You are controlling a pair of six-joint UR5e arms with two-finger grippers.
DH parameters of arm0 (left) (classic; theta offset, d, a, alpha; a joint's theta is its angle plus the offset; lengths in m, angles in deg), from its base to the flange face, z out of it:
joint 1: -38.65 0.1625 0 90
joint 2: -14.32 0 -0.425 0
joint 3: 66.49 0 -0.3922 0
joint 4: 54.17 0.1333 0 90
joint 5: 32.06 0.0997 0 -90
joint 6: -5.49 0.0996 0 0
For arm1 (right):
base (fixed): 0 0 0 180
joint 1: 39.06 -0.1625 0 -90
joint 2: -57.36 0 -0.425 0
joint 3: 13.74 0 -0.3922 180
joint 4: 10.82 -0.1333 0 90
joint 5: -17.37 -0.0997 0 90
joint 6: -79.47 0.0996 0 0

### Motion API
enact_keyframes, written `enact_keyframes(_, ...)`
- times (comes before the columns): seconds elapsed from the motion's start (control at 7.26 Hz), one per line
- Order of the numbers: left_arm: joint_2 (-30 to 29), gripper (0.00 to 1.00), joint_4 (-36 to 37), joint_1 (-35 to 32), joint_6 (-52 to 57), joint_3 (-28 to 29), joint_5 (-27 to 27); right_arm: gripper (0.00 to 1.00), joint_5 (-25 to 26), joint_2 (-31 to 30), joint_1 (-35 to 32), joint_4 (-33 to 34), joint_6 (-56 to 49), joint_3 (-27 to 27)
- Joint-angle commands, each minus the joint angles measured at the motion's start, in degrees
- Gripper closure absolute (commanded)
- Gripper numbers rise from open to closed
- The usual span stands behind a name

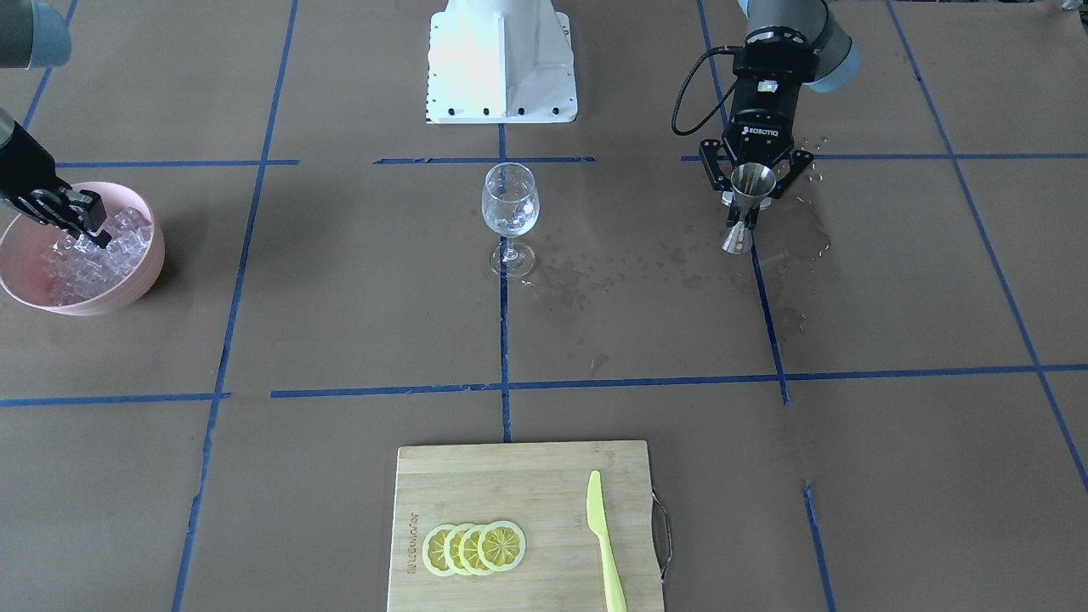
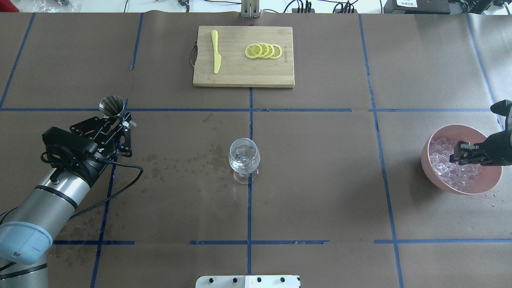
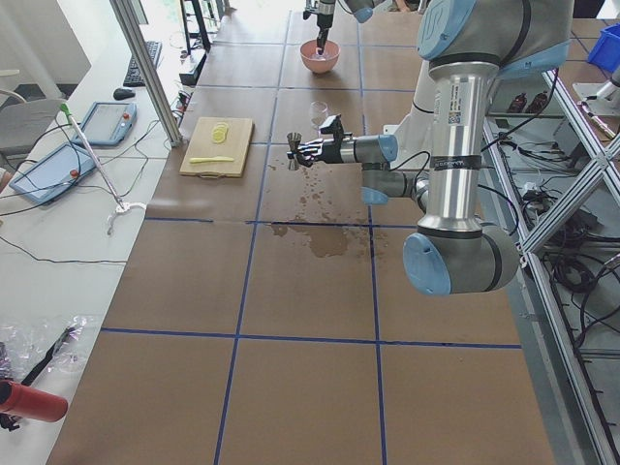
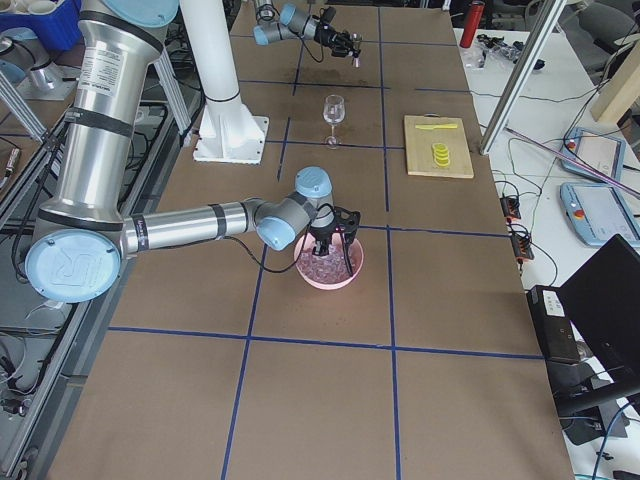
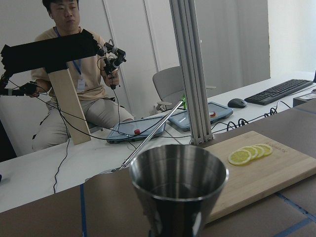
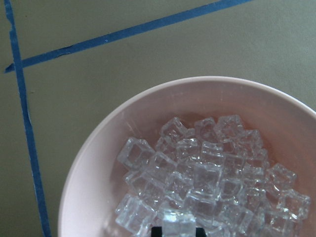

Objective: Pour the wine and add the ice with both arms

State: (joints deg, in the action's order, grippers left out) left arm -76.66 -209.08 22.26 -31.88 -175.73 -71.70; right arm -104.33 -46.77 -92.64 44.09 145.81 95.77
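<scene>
The steel jigger's cups flare wide, so my left gripper is holding its narrow middle between them.
A clear wine glass with a little liquid in it stands at the table's middle. My left gripper is closed, its fingers on either side of a steel jigger that it holds upright above the table. My right gripper reaches down into a pink bowl heaped with ice. Its fingertips are shut on one cube at the heap's top.
A bamboo cutting board lies at the table's near side, with lemon slices and a yellow-green knife on it. Wet spots lie between glass and jigger. The white pedestal base stands behind the glass.
</scene>
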Motion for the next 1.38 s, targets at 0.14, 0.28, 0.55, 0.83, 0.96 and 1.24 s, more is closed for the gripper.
enact_keyframes(0.14, 0.1, 1.0, -3.5, 0.0, -6.7, 5.3, 0.1, 1.0, 0.1, -0.3, -2.6, 0.0, -0.2, 2.1)
enact_keyframes(0.28, 2.4, 1.0, -4.1, 0.0, -10.8, 6.0, 0.3, 1.0, 0.1, -0.2, -3.3, 0.0, -0.2, 2.7)
enact_keyframes(0.55, 7.6, 1.0, -4.4, 0.7, -16.1, 6.1, 1.0, 1.0, 0.4, 0.2, -3.6, 0.1, -0.2, 4.5)
enact_keyframes(0.83, 9.9, 1.0, -4.3, 4.1, -22.4, 6.6, 5.4, 1.0, 0.1, 0.4, -3.9, 0.1, -0.2, 7.3)
enact_keyframes(0.96, 10.2, 1.0, -4.3, 6.7, -26.8, 8.6, 8.7, 1.0, -0.1, 0.5, -4.2, 0.1, -0.2, 8.3)
enact_keyframes(1.24, 10.2, 1.0, -4.3, 8.2, -28.9, 11.5, 10.4, 1.0, -0.7, 0.6, -5.9, -0.1, -0.2, 9.9)
